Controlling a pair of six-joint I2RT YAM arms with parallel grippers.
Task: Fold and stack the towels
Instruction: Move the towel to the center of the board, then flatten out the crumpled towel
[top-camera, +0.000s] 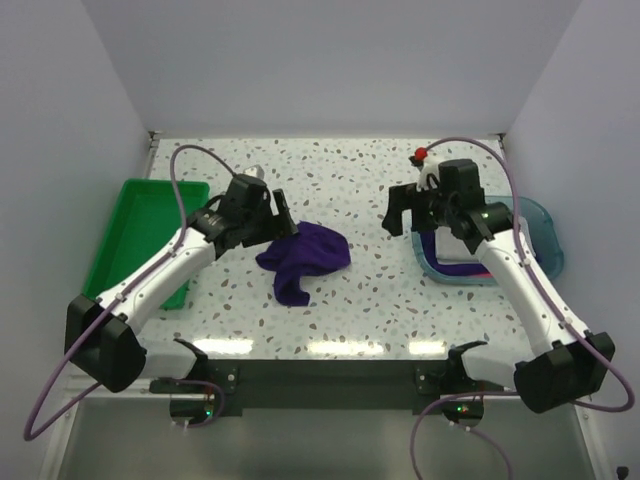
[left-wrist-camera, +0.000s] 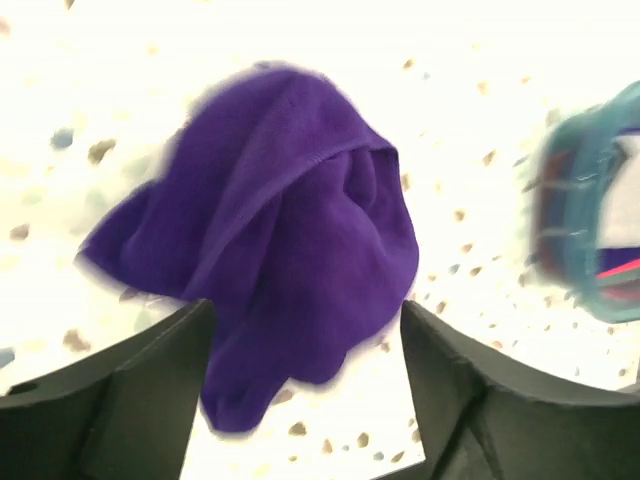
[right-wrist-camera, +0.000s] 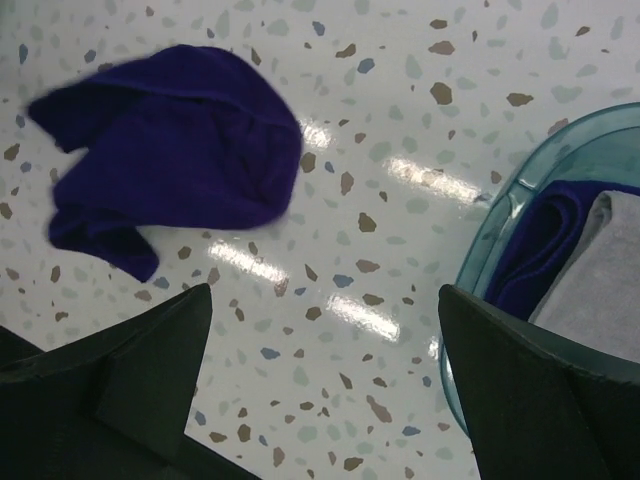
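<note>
I need to grab the crumpled purple towel next with my left gripper by its edge toward the green bin to flatten it out. This leaves the tray side for my right gripper.
A crumpled dark purple towel (top-camera: 305, 256) lies on the speckled table near the middle; it also shows in the left wrist view (left-wrist-camera: 280, 240) and the right wrist view (right-wrist-camera: 170, 150). My left gripper (top-camera: 283, 213) is open and empty, just left of and above the towel. My right gripper (top-camera: 400, 213) is open and empty, right of the towel, above bare table beside the teal tray (top-camera: 545, 245). In the tray lie folded towels: a dark purple one (right-wrist-camera: 545, 245), a grey-white one (right-wrist-camera: 600, 290), and a pink edge (left-wrist-camera: 620, 270).
A green plastic bin (top-camera: 135, 235) stands at the left of the table under my left arm. A small red and white part (top-camera: 424, 160) sits on my right arm's wrist. White walls close in the table on three sides.
</note>
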